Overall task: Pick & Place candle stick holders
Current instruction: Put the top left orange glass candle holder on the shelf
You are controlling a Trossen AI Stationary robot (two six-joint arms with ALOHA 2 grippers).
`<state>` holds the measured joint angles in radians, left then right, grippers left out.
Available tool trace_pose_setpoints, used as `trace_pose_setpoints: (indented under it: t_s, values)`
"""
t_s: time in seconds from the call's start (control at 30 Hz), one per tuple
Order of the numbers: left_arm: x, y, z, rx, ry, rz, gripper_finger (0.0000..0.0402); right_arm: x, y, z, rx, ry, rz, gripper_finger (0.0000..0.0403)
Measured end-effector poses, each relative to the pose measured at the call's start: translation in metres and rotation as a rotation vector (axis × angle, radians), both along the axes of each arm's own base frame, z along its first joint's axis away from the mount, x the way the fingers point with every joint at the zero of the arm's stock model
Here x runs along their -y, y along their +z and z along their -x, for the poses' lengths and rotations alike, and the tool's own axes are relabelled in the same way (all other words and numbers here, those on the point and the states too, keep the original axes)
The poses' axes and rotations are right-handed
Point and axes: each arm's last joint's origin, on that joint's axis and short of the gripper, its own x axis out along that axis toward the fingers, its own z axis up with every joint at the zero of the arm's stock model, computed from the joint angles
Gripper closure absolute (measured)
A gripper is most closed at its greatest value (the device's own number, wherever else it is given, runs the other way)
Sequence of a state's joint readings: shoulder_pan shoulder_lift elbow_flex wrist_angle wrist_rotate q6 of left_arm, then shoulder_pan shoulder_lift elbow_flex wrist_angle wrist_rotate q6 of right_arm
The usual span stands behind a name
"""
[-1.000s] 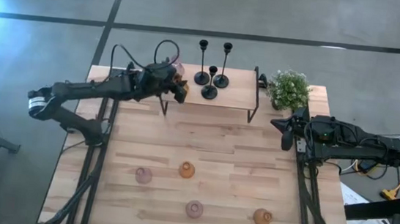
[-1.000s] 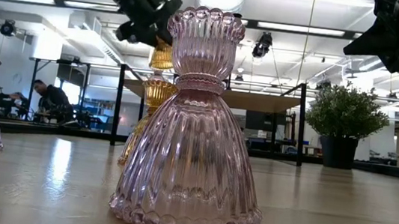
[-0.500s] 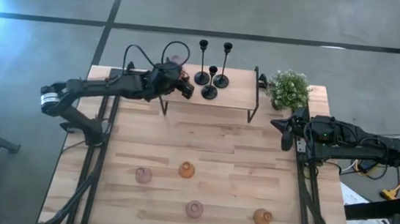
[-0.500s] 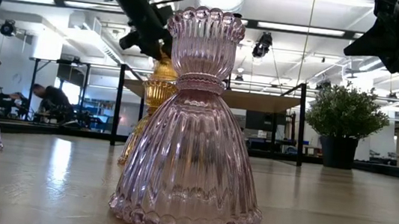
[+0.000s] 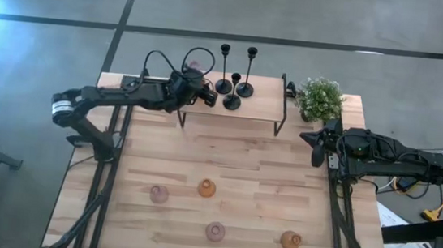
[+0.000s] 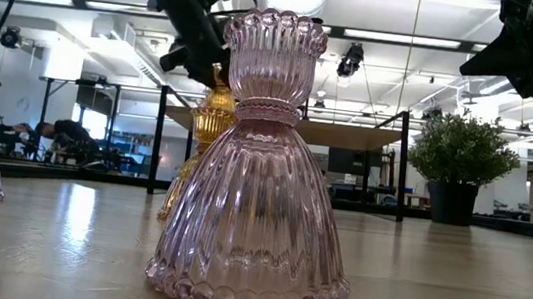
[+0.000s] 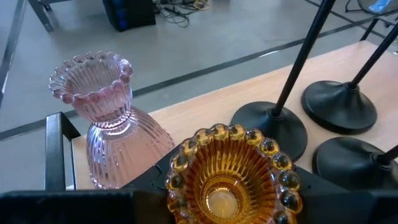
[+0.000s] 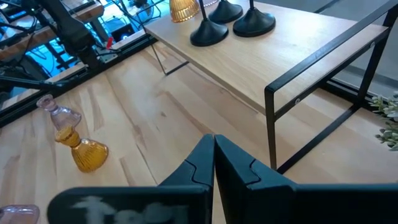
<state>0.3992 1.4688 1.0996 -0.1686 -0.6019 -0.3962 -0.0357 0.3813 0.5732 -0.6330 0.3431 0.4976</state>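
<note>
My left gripper should open, because the amber holder is upright over the wooden shelf beside the pink one in the left wrist view.
My left gripper [image 5: 207, 97] reaches over the raised wooden shelf [image 5: 260, 105] at the table's far side, shut on an amber glass holder [image 7: 233, 171]. A pink glass holder [image 7: 102, 118] stands on its base on the shelf beside it. Three black stemmed holders [image 5: 234, 88] stand on their round bases just to the right. On the table stand two pink holders [image 5: 158, 193] [image 5: 215, 232] and two amber ones [image 5: 207, 189] [image 5: 291, 241]. My right gripper [image 5: 316, 154] waits shut and empty at the table's right edge. My left gripper holds the amber holder between its two fingers, below the beaded rim [image 7: 186, 155]; the rim hides the place of contact. The holder stands upright, its open mouth up. Whether its base rests on the shelf I cannot tell.
A small green plant [image 5: 319, 98] in a dark pot stands at the far right beside the shelf. The shelf has black metal legs [image 8: 272, 124]. In the low view a pink holder [image 6: 259, 169] fills the foreground. People sit in the room beyond the table.
My left gripper has carried the amber holder toward the table's right along the shelf, closer to the black holders, and somewhat down. The holder has stayed upright.
</note>
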Motion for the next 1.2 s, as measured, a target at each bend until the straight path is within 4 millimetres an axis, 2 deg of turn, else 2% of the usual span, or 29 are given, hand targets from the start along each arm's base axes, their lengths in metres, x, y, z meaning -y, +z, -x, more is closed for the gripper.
trace_pose_setpoints:
  t_s: [0.3,1.2]
  values:
    - [-0.0023,-0.0058,-0.0049,0.002,0.009,-0.006,0.026,0.0,0.0001,0.0001,0.001,0.0,0.0,0.0394]
    - [-0.005,-0.005,-0.0049,-0.005,0.033,-0.046,0.0257,0.0,0.0001,0.0002,0.001,0.0,0.0,0.0394]
